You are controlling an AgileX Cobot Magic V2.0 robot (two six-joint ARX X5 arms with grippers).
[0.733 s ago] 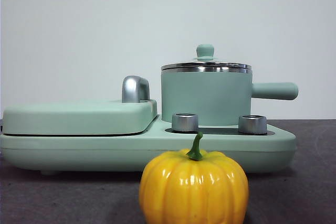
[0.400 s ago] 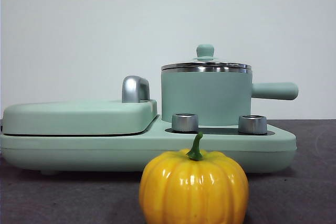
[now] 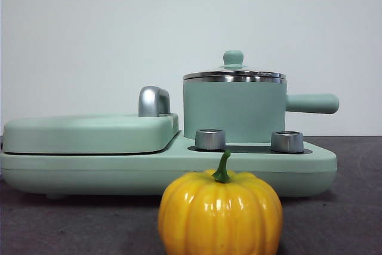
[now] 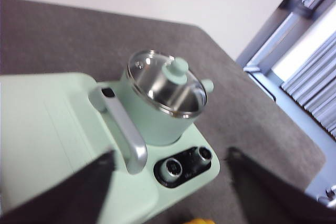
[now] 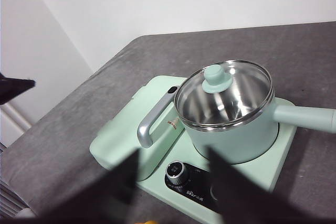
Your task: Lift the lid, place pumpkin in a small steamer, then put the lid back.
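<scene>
The glass lid spreads as wide as the steamer (image 3: 234, 111), so I will next take hold of it with my left gripper by its narrow mint-green knob (image 3: 233, 58).
The yellow-orange pumpkin (image 3: 220, 213) with a green stem stands on the dark table at the very front. Behind it the small mint-green steamer (image 3: 234, 111) sits on the long base, its handle pointing right. The glass lid (image 3: 234, 74) with its mint knob rests on the steamer; it also shows in the left wrist view (image 4: 165, 81) and the right wrist view (image 5: 224, 94). My left gripper (image 4: 168, 182) is open, high above the base. My right gripper (image 5: 173, 174) is open, high above the base's knobs. Neither shows in the front view.
The long mint-green base (image 3: 173, 168) has a flat hinged cover (image 3: 89, 132) with a steel handle (image 3: 153, 101) on the left and two steel knobs (image 3: 210, 139) in front of the steamer. A white wall stands behind.
</scene>
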